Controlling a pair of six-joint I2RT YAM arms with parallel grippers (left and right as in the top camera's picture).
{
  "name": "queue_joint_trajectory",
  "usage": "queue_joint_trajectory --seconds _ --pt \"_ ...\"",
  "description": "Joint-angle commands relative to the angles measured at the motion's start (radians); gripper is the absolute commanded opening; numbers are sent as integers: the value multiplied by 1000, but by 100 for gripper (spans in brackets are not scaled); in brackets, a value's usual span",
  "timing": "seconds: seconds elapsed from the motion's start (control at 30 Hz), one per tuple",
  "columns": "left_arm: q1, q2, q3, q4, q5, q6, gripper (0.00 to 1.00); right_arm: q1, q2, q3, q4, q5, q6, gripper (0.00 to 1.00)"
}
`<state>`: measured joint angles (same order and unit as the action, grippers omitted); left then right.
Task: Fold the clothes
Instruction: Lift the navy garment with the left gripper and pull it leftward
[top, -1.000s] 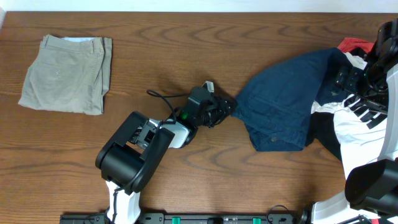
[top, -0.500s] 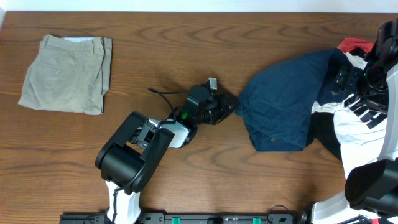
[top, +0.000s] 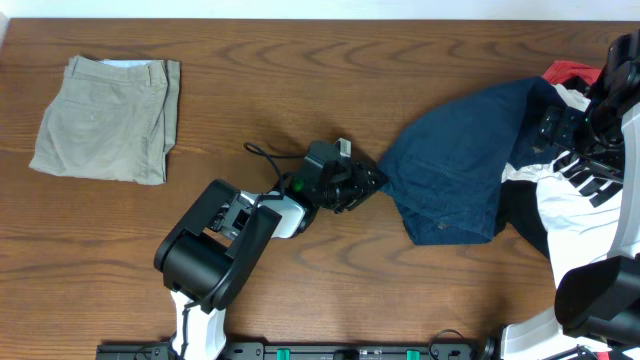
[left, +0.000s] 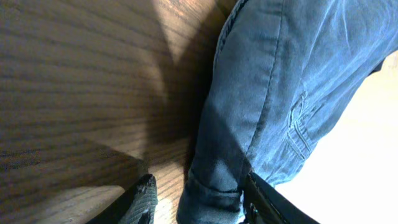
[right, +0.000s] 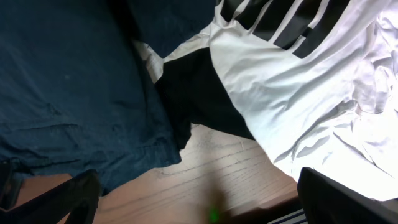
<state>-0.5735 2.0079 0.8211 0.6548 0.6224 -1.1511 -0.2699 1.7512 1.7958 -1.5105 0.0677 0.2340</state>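
Note:
I need to grab the navy trousers with my left gripper next, by the hem at their tip, so the rest stays free to spread and fold.
The dark navy trousers lie spread at the right of the table, with a stitched pocket showing in the left wrist view. My left gripper is open at their left tip, and the hem sits between its fingers, against the right finger. My right gripper is open and empty, above bare wood beside the navy trousers, a black piece and the white black-lettered shirt. In the overhead view it hangs over the pile.
Folded beige khaki trousers lie at the far left. The white shirt, a black piece and a red piece are heaped at the right edge under the right arm. A black cable trails behind the left wrist.
My left gripper drew back a little from the trousers' tip, then moved right and down onto it. The tip of the trousers shifted slightly right. The right arm has not moved.

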Motion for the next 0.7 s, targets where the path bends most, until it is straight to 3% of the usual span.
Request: queue_joint_trajectory --seconds 0.0,0.07,0.17,0.2,0.47,0.67 --pt "-14 6 13 17 10 18 47 -4 -23 0 0 3 13 99" --pt "-20 6 13 44 10 18 44 -4 -23 0 0 3 13 99" --pt "-22 6 13 113 10 19 11 -4 -23 0 0 3 13 99" --pt "-21 6 13 131 10 22 7 -4 -23 0 0 3 13 99" --pt "55 -63 16 154 152 142 6 -4 -23 0 7 -84 -51 99" --pt "208 -234 29 26 217 207 6 -4 -23 -5 19 -144 -94 90"
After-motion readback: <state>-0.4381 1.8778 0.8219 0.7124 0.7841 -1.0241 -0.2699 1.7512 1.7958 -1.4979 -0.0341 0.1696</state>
